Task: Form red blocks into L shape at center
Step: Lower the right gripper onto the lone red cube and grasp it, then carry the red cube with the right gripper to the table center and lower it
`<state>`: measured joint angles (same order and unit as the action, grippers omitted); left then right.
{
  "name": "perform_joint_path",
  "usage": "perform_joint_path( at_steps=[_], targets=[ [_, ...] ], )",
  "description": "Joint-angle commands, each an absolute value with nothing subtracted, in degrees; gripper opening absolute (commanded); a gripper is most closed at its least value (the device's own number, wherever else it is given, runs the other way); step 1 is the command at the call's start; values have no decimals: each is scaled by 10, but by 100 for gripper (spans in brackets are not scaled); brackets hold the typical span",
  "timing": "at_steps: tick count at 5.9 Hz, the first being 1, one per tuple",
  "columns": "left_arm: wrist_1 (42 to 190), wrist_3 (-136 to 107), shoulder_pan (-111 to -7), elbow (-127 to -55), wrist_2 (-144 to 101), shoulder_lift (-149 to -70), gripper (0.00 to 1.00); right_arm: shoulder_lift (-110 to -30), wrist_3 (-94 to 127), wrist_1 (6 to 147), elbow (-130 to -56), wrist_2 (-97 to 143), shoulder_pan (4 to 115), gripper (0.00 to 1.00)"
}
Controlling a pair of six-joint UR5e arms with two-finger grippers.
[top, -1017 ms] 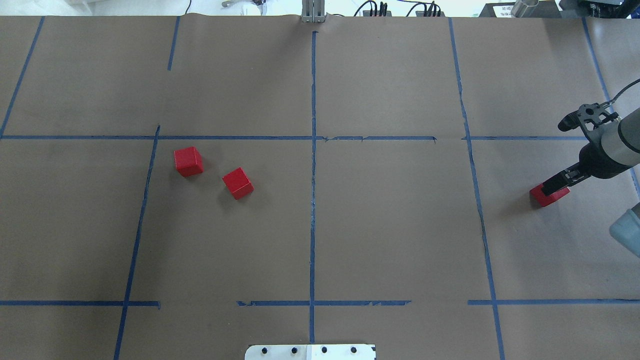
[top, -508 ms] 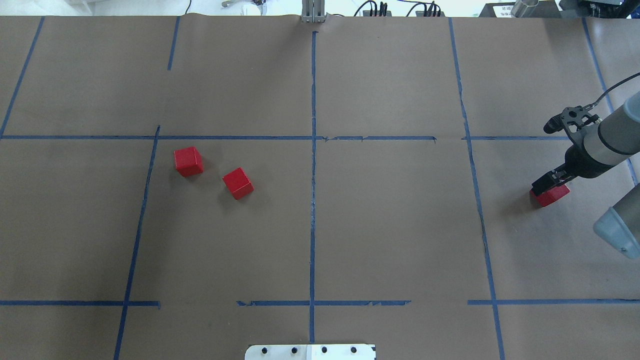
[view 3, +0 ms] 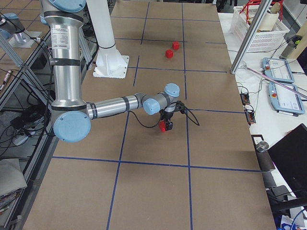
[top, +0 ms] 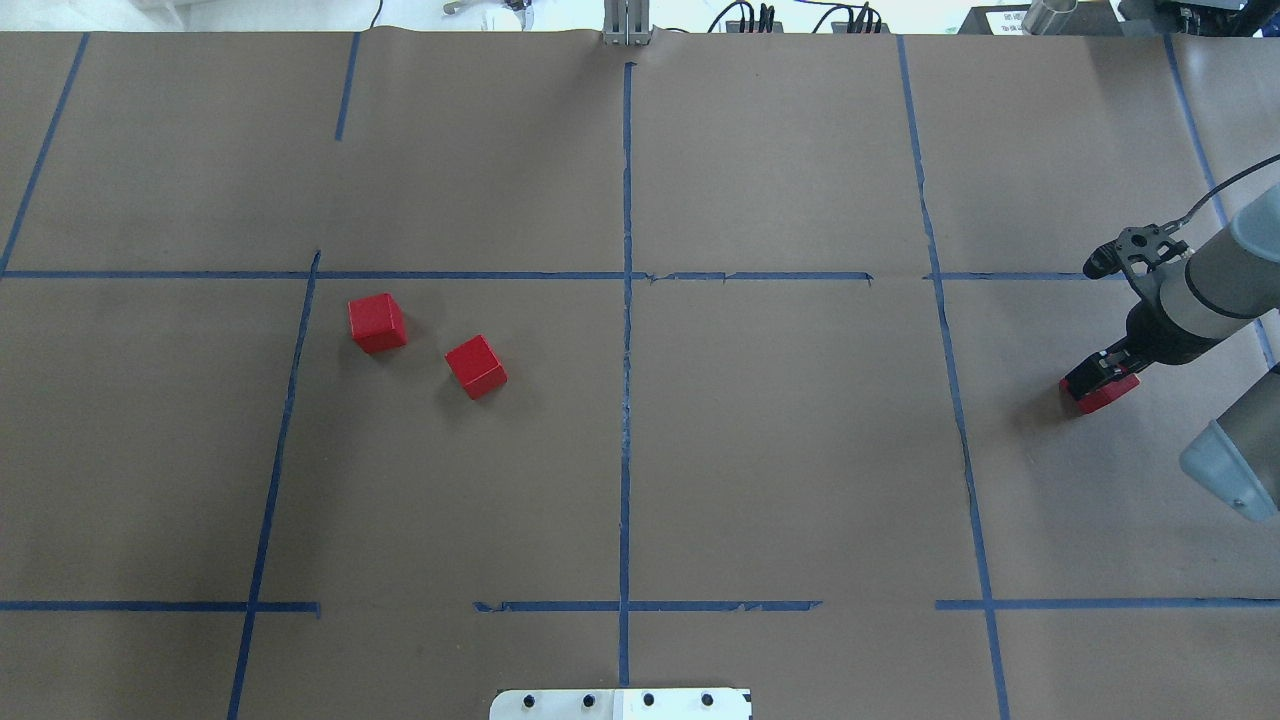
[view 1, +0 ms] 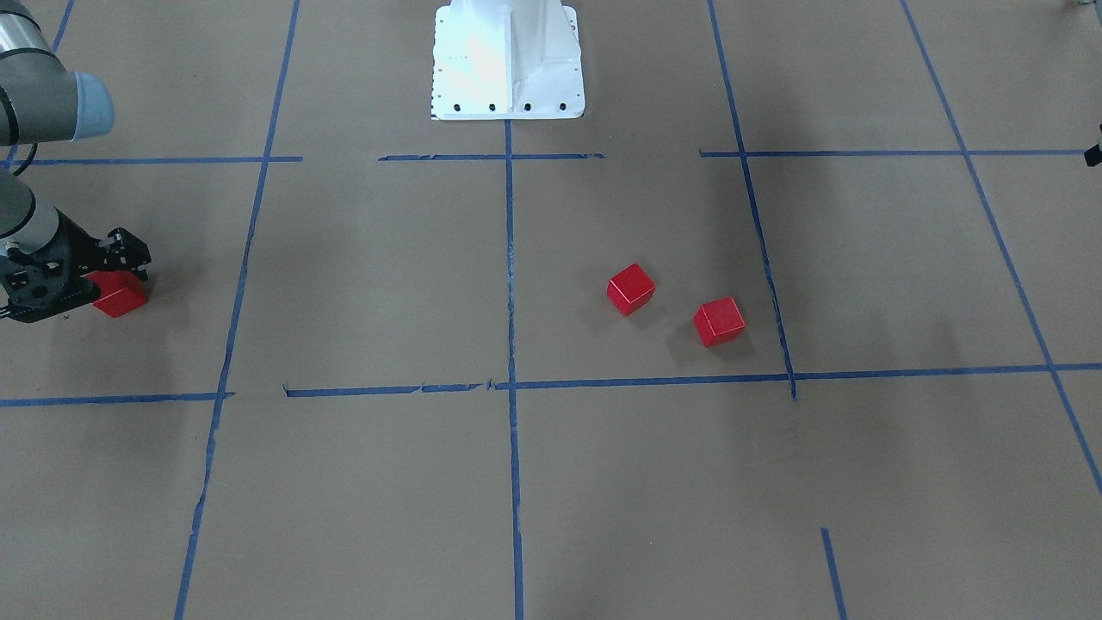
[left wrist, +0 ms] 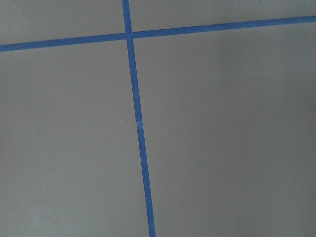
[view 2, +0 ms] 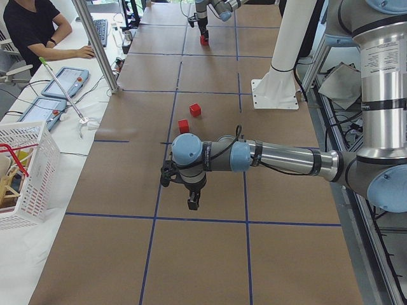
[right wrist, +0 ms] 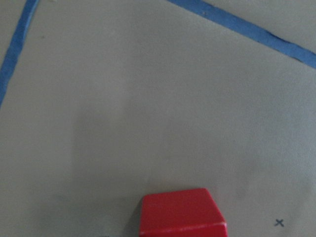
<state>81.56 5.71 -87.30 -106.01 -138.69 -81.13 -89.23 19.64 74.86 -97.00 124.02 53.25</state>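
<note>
My right gripper is going to grab the third red block by its opposite sides next. That will start the L shape at the center.
Two red blocks (top: 377, 322) (top: 476, 366) rest apart on the brown paper, left of the center's vertical blue tape line (top: 625, 440). They also show in the front view (view 1: 720, 321) (view 1: 631, 288). A third red block (top: 1105, 396) sits far right on the paper. My right gripper (top: 1095, 380) is low over it, its jaws either side and seemingly open. The right wrist view shows that block (right wrist: 181, 212) at its bottom edge. My left gripper (view 2: 192, 202) hangs over bare paper in the exterior left view; I cannot tell whether it is open or shut.
The white robot base plate (view 1: 506, 60) stands at the table's near-robot edge. A white basket (view 2: 22, 171), tablets and a seated operator (view 2: 32, 25) are beside the table's far side. A metal post (view 2: 95, 44) rises there.
My right arm has swung more upright and the gripper has settled lower and slightly left over the far-right block. None of the three blocks has moved.
</note>
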Motion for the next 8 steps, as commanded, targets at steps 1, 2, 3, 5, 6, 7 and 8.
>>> perform_joint_path(
  at_steps=[1, 2, 3, 5, 6, 7, 8],
  targets=[
    [816, 58, -874, -1061, -1388, -811, 100, -890, 198, 749, -969, 1241, 532, 3],
    [817, 58, -874, -1063, -1388, -811, 100, -890, 208, 750, -996, 1247, 532, 0],
    [817, 57, -875, -1073, -1388, -811, 100, -870, 283, 757, -1038, 1252, 529, 0],
    [817, 58, -874, -1077, -1387, -811, 100, -776, 478, 756, -1056, 1255, 460, 0],
    [817, 61, -874, -1078, -1387, -811, 100, -715, 601, 757, -1055, 1232, 388, 0],
    [817, 62, -874, -1078, -1387, -812, 100, -674, 664, 758, -1050, 1188, 341, 0],
    [827, 62, -874, -1078, -1387, -811, 100, -615, 724, 793, -1036, 1156, 310, 0]
  ],
)
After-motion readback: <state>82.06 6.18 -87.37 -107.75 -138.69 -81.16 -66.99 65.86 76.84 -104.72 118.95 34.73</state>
